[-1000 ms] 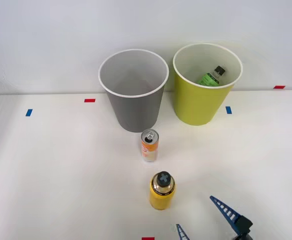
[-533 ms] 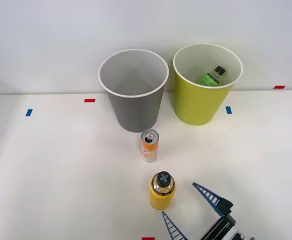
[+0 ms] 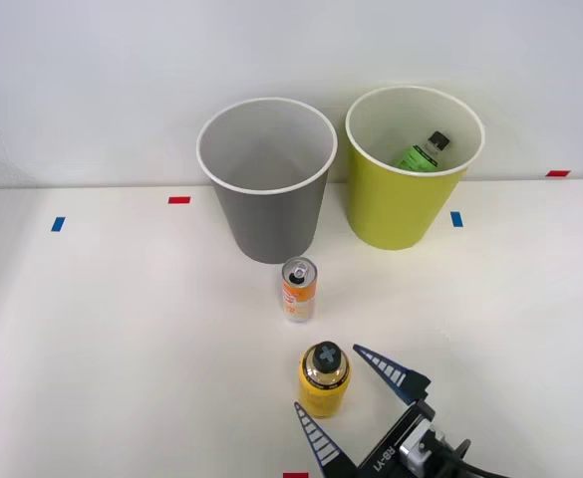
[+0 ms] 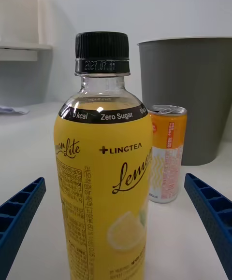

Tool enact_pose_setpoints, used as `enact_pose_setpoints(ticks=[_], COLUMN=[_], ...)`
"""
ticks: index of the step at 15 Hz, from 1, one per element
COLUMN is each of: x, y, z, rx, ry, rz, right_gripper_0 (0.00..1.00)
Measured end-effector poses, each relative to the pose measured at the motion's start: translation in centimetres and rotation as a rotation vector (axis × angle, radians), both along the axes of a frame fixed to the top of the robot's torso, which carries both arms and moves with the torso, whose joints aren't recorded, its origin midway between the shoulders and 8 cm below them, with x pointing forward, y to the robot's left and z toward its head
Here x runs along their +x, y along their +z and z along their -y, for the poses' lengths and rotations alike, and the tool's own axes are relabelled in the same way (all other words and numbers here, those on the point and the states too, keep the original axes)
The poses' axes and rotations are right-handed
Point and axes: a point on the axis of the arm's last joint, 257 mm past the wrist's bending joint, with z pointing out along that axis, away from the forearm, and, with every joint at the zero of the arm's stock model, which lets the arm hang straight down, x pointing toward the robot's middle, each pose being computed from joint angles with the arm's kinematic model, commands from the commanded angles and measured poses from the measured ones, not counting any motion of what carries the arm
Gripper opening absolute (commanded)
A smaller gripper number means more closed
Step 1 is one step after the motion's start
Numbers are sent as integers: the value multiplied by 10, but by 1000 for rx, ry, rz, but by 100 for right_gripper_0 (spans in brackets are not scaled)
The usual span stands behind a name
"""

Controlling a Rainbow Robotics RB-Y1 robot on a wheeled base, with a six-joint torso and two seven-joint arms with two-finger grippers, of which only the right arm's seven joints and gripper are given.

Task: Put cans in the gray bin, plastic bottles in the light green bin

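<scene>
I should next grip the plastic bottle with my right gripper by its yellow-labelled body [image 3: 323,395], to put it in the light green bin [image 3: 396,209].
A yellow-labelled plastic bottle [image 3: 324,382] with a dark cap stands upright near the table's front; the wrist view shows it [image 4: 104,164] close up. My right gripper [image 3: 327,378] is open, one blue finger on each side of the bottle and neither touching it. The orange and white can [image 3: 299,289] stands upright just beyond the bottle, in front of the gray bin [image 3: 271,214]. In the wrist view the can [image 4: 166,154] and gray bin [image 4: 193,96] show behind the bottle. A green-labelled bottle [image 3: 423,152] lies inside the light green bin [image 3: 396,209] at the back right.
The two bins stand side by side against the back wall. Small red tape marks [image 3: 178,200] and blue tape marks [image 3: 58,224] dot the white table [image 3: 122,329]. A white container [image 4: 17,9] sits on a shelf in the wrist view.
My right gripper has moved forward and left from the front right edge, bringing its open fingers around the yellow bottle. The bottle, can and bins have not moved.
</scene>
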Motion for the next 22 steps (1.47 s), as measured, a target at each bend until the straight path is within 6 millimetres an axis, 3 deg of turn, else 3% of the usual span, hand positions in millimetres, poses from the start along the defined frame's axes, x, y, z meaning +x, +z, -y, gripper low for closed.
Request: enact_pose_setpoints(ticks=[14,15,16,17,22], x=[23,23,23,23,24], y=[2,2,3,3,3], z=[-32,-33,-34,-34,-34], rx=[-38,-37,-36,-37,-36], ry=[18,17,16,16,14], rz=[-6,-5,-4,-1,-1], right_gripper_0=[100,92,28,0,0])
